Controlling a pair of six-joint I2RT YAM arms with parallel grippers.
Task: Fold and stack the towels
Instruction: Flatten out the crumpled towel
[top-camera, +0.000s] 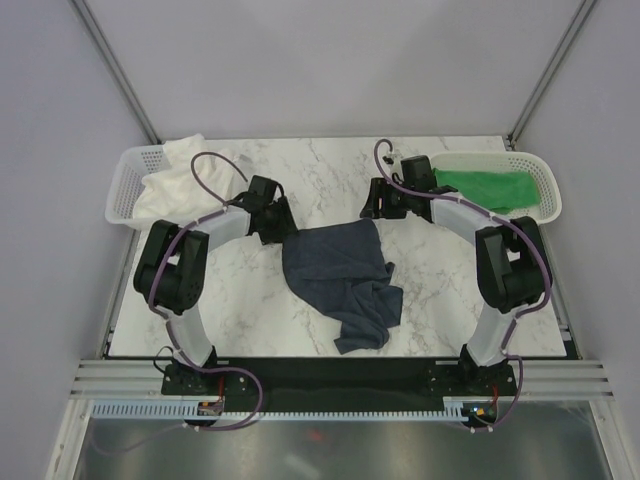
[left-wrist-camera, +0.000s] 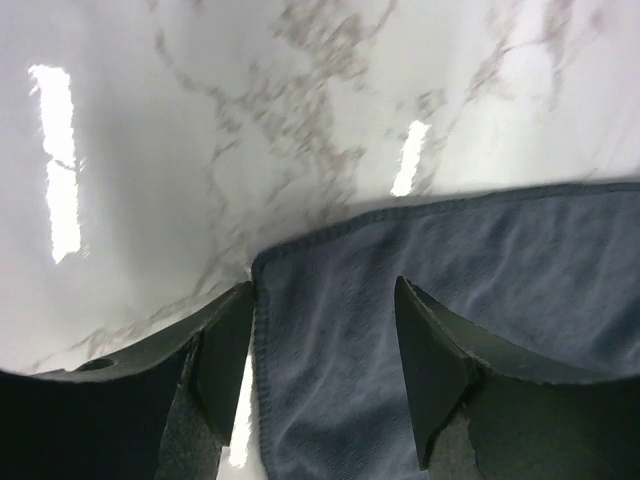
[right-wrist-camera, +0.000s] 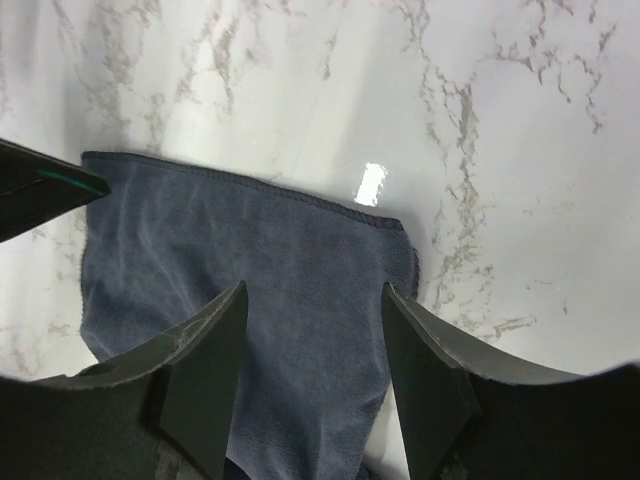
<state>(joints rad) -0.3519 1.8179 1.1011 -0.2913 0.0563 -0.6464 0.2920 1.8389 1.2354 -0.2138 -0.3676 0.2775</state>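
Note:
My right gripper should next lift the towel and spread it for folding, so it should take the navy-blue towel's far corner (top-camera: 371, 223) (right-wrist-camera: 387, 238), opposite my left gripper.
The navy-blue towel (top-camera: 340, 275) lies on the marble table, its far edge spread flat and its near part crumpled. My left gripper (top-camera: 285, 228) hangs open over the towel's far left corner (left-wrist-camera: 290, 260); one finger (left-wrist-camera: 225, 350) stands at the left hem, the other over the cloth. Above the far right corner (right-wrist-camera: 385, 235) my right gripper (top-camera: 375, 208) is open too, with flat cloth (right-wrist-camera: 250, 240) showing between its fingers. Neither holds anything. The green towel (top-camera: 490, 188) lies in the right basket. The cream-white towel (top-camera: 175, 185) spills over the left basket.
A white mesh basket (top-camera: 120, 190) stands at the far left table edge and another (top-camera: 548, 185) at the far right. Bare marble (top-camera: 330, 170) stretches beyond the navy towel. Purple cables run along both arms.

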